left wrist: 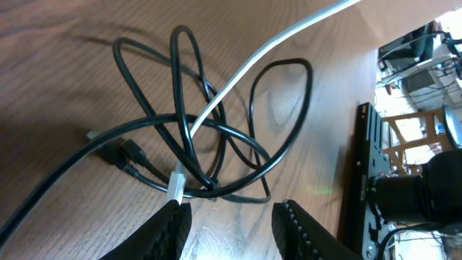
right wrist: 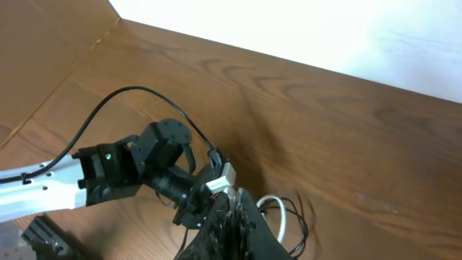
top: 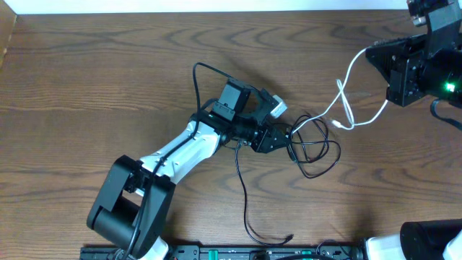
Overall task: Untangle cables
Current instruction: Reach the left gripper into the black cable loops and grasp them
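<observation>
Next, my left gripper takes hold of a black loop's strand, clear of the white cable (top: 345, 101), so my right gripper is free to untangle it.
The cables lie in the middle of the table. Black cable loops (top: 314, 150) (left wrist: 189, 130) are knotted together, and one black strand (top: 244, 202) trails toward the near edge. A white cable (top: 345, 101) (left wrist: 278, 42) crosses the black loops and rises to my right gripper (top: 369, 52), which is shut on it (right wrist: 234, 206); a white loop (right wrist: 280, 217) shows behind its fingers. My left gripper (top: 280, 139) (left wrist: 231, 217) stands open just short of the tangle, bare wood between its fingers. The white cable's end (left wrist: 177, 184) touches its left fingertip. Small black plugs (left wrist: 128, 155) rest on the wood.
A black rail (top: 238, 253) (left wrist: 364, 180) runs along the near table edge. The left arm's own black wire (top: 196, 79) arcs above its wrist. A cardboard wall (top: 6, 36) borders the left side.
</observation>
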